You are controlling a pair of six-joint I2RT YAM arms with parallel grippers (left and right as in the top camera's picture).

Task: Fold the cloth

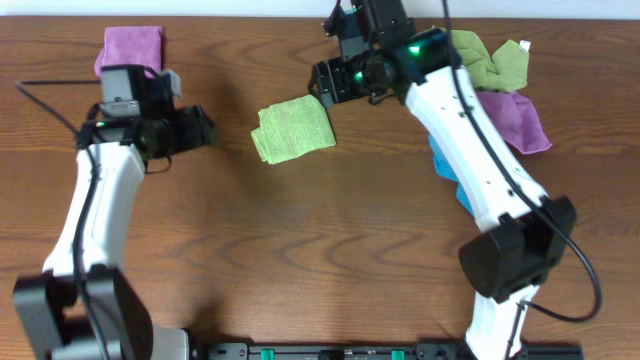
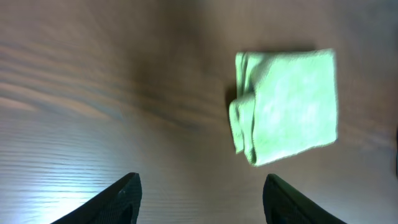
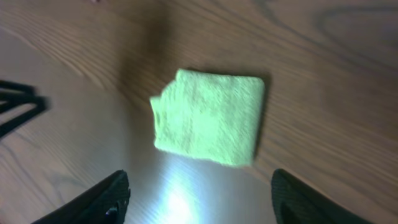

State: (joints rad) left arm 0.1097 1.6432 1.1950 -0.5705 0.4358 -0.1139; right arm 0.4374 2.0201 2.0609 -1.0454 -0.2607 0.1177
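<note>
I should next grab the light green cloth with my left gripper by the layered edge facing it, keeping the layers together. Then I can lay the cloth folded on the folded purple cloth.
A light green cloth [image 1: 292, 131] lies folded into a small rectangle on the wooden table, near the middle back. It shows in the left wrist view [image 2: 286, 106] and in the right wrist view [image 3: 208, 117]. My left gripper [image 1: 205, 128] is open and empty, well to the left of the cloth; its fingers frame bare table [image 2: 200, 198]. My right gripper [image 1: 322, 85] is open and empty, just behind the cloth's right corner, apart from it [image 3: 200, 199].
A folded purple cloth [image 1: 132, 47] lies at the back left. An olive green cloth [image 1: 490, 58], a purple cloth [image 1: 515, 120] and a blue cloth [image 1: 445, 165] lie in a heap at the back right, partly under my right arm.
</note>
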